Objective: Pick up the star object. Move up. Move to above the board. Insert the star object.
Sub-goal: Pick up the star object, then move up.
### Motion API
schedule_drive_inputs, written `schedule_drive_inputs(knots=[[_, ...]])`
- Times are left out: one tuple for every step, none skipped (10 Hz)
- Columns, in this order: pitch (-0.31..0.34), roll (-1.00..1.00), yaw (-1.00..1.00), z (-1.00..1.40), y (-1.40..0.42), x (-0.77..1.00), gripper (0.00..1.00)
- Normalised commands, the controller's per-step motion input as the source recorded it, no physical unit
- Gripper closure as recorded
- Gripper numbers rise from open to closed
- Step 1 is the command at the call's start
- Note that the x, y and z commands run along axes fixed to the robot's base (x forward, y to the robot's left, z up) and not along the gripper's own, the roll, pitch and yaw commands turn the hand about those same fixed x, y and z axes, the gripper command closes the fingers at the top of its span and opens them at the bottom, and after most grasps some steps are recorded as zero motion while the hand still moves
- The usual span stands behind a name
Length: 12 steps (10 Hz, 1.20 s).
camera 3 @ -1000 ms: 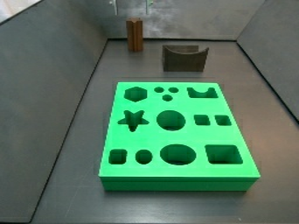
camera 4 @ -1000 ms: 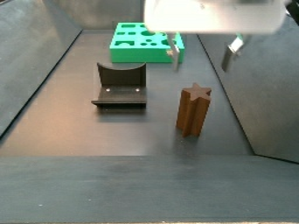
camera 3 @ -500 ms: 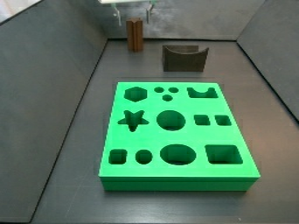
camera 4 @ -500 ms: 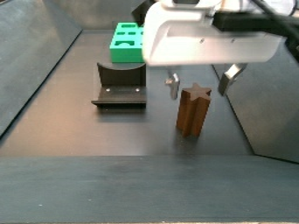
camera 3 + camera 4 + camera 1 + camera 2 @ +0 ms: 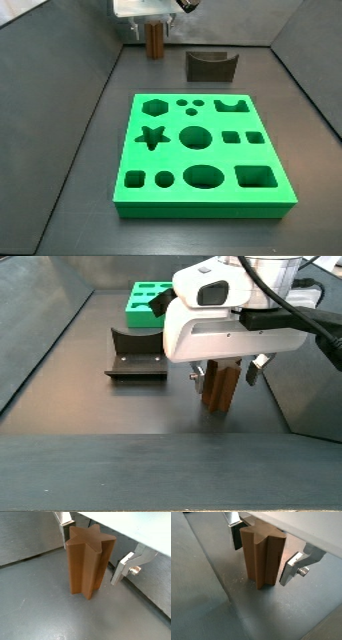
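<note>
Next, my gripper grabs the star object by its upper ridged sides. Then the star object fits into the board's star hole (image 5: 152, 138).
The star object (image 5: 222, 391) is a tall brown ridged prism that stands upright on the dark floor near the back wall in a side view (image 5: 156, 42). My gripper (image 5: 225, 374) is lowered over it and is open. One silver finger stands on each side of the star, with small gaps. Both wrist views show the star (image 5: 87, 562) (image 5: 261, 557) between the fingers (image 5: 125, 566) (image 5: 291, 571). The gripper (image 5: 154, 28) covers the star's top in a side view. The green board (image 5: 274, 155) lies flat with an empty star hole (image 5: 152, 137); it lies far behind the gripper in a side view (image 5: 139, 302).
The dark fixture (image 5: 211, 66) stands beside the star object, between it and the board in a side view (image 5: 138, 356). Grey walls enclose the floor on all sides.
The gripper has come down from above and its fingers now straddle the star object. The star, board and fixture have not moved.
</note>
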Motion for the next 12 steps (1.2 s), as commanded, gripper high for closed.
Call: schedule_drive_inputs(knots=[[0.000,0.00,0.00,0.00,0.00,0.00,1.00],[0.000,0.00,0.00,0.00,0.00,0.00,1.00],[0.000,0.00,0.00,0.00,0.00,0.00,1.00],[0.000,0.00,0.00,0.00,0.00,0.00,1.00],[0.000,0.00,0.00,0.00,0.00,0.00,1.00],[0.000,0.00,0.00,0.00,0.00,0.00,1.00],[0.000,0.00,0.00,0.00,0.00,0.00,1.00],[0.000,0.00,0.00,0.00,0.00,0.00,1.00],[0.000,0.00,0.00,0.00,0.00,0.00,1.00],[0.000,0.00,0.00,0.00,0.00,0.00,1.00],[0.000,0.00,0.00,0.00,0.00,0.00,1.00],[0.000,0.00,0.00,0.83,0.00,0.00,1.00]])
